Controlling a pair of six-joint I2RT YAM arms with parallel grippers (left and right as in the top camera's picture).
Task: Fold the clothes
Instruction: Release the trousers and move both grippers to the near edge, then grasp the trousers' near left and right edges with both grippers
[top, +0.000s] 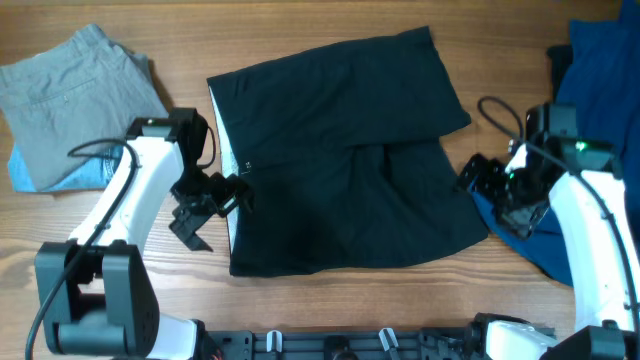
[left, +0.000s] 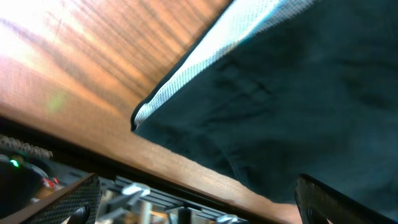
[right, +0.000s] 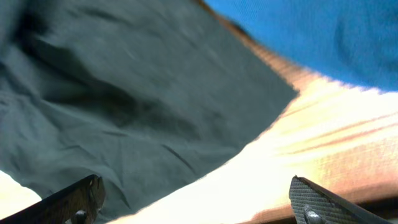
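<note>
The black shorts need their front edge folded over. My left gripper should next grab the shorts' front corner at the white inner piece of cloth to do that.
A pair of black shorts (top: 350, 160) lies partly folded in the middle of the table, with a white inner band showing along its left edge. My left gripper (top: 208, 205) is open and empty just left of that edge; its wrist view shows the shorts' front left corner (left: 280, 106) and the white band (left: 205, 62). My right gripper (top: 485, 180) is open and empty just off the shorts' right edge; its wrist view shows the dark cloth (right: 124, 106) below it.
Folded grey trousers (top: 75, 95) on a light blue garment (top: 30, 172) lie at the back left. A blue garment (top: 595, 80) lies at the right, under my right arm, also in the right wrist view (right: 323, 31). The table's front edge (left: 205, 171) runs close to the shorts.
</note>
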